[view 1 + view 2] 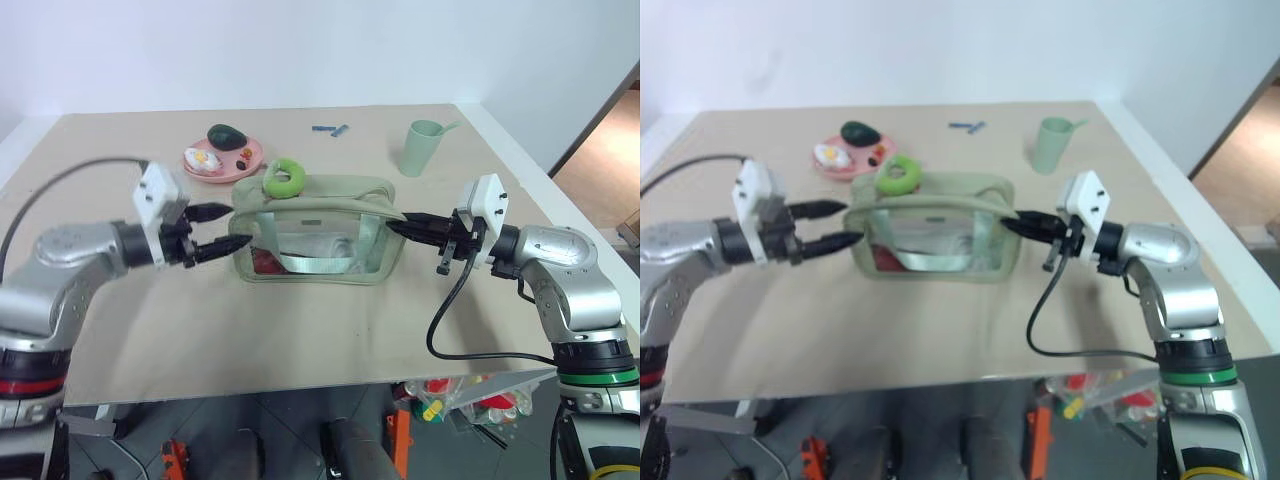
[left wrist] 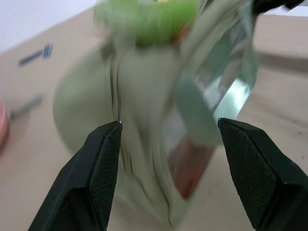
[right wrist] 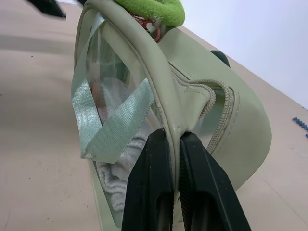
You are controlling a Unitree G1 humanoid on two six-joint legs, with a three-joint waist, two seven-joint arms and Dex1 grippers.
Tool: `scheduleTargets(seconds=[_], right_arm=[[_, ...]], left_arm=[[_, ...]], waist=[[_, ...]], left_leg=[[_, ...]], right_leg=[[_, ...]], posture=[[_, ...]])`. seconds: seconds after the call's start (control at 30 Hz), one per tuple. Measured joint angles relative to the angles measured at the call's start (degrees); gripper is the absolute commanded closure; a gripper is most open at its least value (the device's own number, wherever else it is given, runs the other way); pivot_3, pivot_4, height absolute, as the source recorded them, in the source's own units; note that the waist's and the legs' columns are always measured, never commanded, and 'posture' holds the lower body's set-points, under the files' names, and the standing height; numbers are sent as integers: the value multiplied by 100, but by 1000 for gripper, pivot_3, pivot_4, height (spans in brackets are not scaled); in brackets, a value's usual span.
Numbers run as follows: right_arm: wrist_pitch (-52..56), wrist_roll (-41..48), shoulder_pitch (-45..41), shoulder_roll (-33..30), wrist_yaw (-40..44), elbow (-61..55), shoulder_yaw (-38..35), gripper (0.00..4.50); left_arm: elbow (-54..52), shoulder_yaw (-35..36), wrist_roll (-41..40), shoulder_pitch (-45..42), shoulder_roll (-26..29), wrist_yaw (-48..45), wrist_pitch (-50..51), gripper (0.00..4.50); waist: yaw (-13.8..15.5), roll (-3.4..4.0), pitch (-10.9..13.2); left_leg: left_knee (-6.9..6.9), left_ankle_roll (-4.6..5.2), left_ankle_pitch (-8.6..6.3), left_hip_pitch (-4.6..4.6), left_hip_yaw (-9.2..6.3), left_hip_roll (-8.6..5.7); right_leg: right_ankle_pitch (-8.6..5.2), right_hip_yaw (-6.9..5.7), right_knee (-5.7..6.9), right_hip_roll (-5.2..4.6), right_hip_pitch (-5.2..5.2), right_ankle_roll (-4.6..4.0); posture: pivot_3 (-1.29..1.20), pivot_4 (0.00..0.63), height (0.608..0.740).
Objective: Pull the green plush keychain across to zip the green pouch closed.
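Note:
My left gripper needs to steady the green pouch (image 1: 330,205) for zipping, so it should next pinch the fabric end where the zipper starts, under the keychain (image 1: 285,177).
The green pouch (image 1: 330,205) stands upright in the middle of the table, with clear side panels and a webbing strap. The green plush keychain (image 1: 285,177) rests on the pouch's top at its left end. It shows again in the right wrist view as the keychain (image 3: 154,9) at the pouch's far end. My right gripper (image 1: 392,225) is shut on the fabric tab at the right end of the pouch (image 3: 211,101), beside the zipper. My left gripper (image 1: 240,227) is open at the pouch's left end, and its fingers (image 2: 103,159) straddle that end without closing on it.
A pink plate (image 1: 250,157) at the back holds a dark green avocado toy (image 1: 227,135) and an egg toy (image 1: 203,159). A pale green cup (image 1: 424,146) stands at the back right, and small blue pieces (image 1: 330,130) lie near the far edge. A black cable (image 1: 450,310) hangs from my right wrist.

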Motion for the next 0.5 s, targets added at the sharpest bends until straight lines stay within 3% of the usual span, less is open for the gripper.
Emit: scheduleTargets(seconds=[0.03, 0.13, 0.23, 0.37, 0.5], right_arm=[[-1, 0, 0, 0, -2, 2, 0, 4500], [-2, -1, 0, 0, -1, 6, 0, 4500], [2, 0, 0, 1, 7, 7, 2, 4500], [115, 41, 0, -3, 21, 8, -1, 4500], [853, 400, 2, -167, 177, -26, -3, 3098]], left_arm=[[-1, 7, 43, 46, -131, 134, -45, 1158], [41, 2, 190, 65, -618, 500, -344, 1975], [221, -2, 219, 24, -1111, 806, -514, 2949], [272, -7, 232, -41, -1216, 860, -607, 4425], [305, -26, 226, -41, -1260, 784, -634, 4500]], waist=[[1, 0, 0], [5, 0, 0], [1, 0, 0], [0, 0, 0], [2, 0, 0]], left_leg=[[2, 0, 0, 1, 0, -1], [14, 0, 0, 3, 1, -2], [23, 0, 0, 0, 3, -1], [23, 0, 0, 0, 3, -1], [25, 0, 0, -6, 2, -2]], right_leg=[[1, 0, 0, 0, 2, 2], [6, 2, 0, -1, 8, 5], [11, 5, 0, 0, 8, 6], [12, 5, 1, 3, 7, 7], [12, 4, 0, 0, 6, 7]], posture=[[0, 150, 740], [0, 150, 740], [0, 150, 740], [0, 150, 740], [0, 150, 740]])
